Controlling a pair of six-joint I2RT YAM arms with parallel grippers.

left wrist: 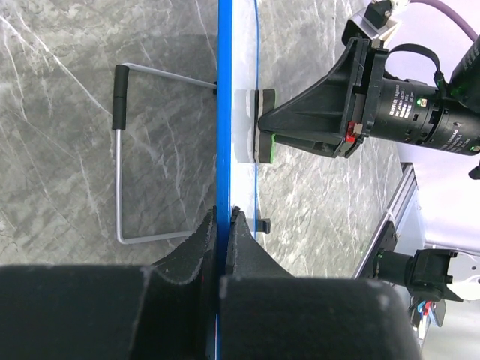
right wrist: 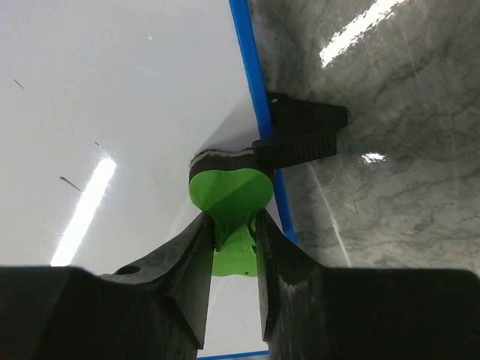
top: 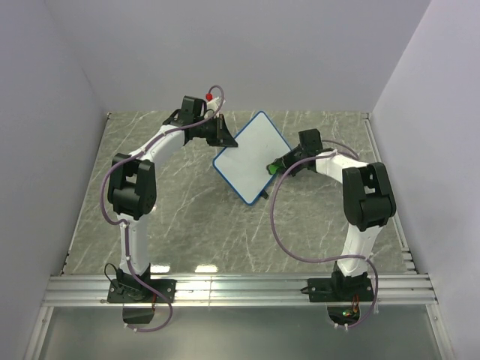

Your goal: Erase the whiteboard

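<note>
My right gripper stays closed on the eraser for now and should move about 7 cm up and about 5 cm outward before letting go. The eraser's dark pad lies on the whiteboard's tilted white side, so it would slide off if I opened now.
The whiteboard [top: 244,159], white with a blue frame, stands tilted in the middle of the table, turned like a diamond in the top view. My left gripper [top: 223,135] is shut on its upper left edge; in the left wrist view both fingers [left wrist: 244,232] clamp the blue frame [left wrist: 224,112]. My right gripper [top: 276,168] is shut on the green eraser [right wrist: 229,193], whose dark pad is pressed on the white face [right wrist: 120,90] near the right blue edge [right wrist: 255,82]. A few faint dark marks [right wrist: 71,182] remain on the face. The eraser [left wrist: 264,125] also shows against the board from the side.
A wire stand [left wrist: 120,150] folds out behind the board. A black foot [right wrist: 304,131] sticks out at the board's edge. Grey marble tabletop [top: 180,217] lies all round, with white walls on three sides and an aluminium rail [top: 240,289] at the near edge.
</note>
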